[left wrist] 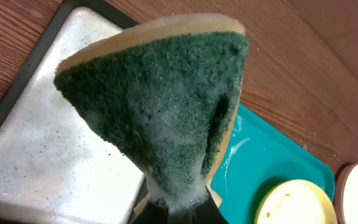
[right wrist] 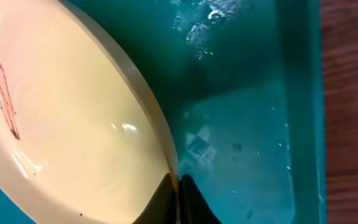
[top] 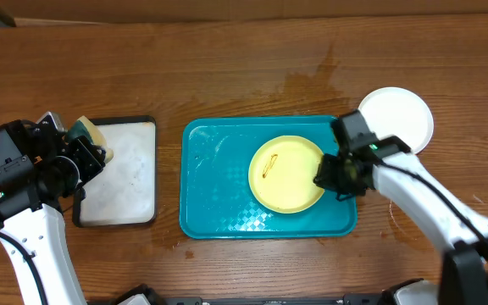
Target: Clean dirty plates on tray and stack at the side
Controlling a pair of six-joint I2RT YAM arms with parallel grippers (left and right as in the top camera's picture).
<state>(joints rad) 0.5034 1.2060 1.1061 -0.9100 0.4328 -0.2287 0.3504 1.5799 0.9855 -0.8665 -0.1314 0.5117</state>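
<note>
My left gripper keeps holding the sponge (left wrist: 160, 106) now, since it hangs well above the black-rimmed tray and across the tray's rim. The sponge would drop if I opened now, so I should lower my left gripper about 6 cm first, then let go.
A pale yellow plate (top: 286, 173) with a brown smear lies in the turquoise tray (top: 210, 203). My right gripper (top: 329, 176) is shut on that plate's right rim; in the right wrist view its fingertips (right wrist: 178, 186) pinch the rim of the yellow plate (right wrist: 67, 130) above the tray floor (right wrist: 241, 124). A white plate (top: 401, 114) rests on the table to the right of the tray. My left gripper (top: 87, 148) is shut on a soapy green-and-yellow sponge (left wrist: 160, 106), held over the small black-rimmed tray (top: 125, 182). The yellow plate (left wrist: 294, 204) shows at the lower right of the left wrist view.
The black-rimmed tray (left wrist: 36, 155) has a white, foam-speckled surface and sits left of the turquoise tray (left wrist: 260, 162). A wet patch (top: 312, 80) darkens the wooden table behind the tray. A cardboard edge runs along the far side.
</note>
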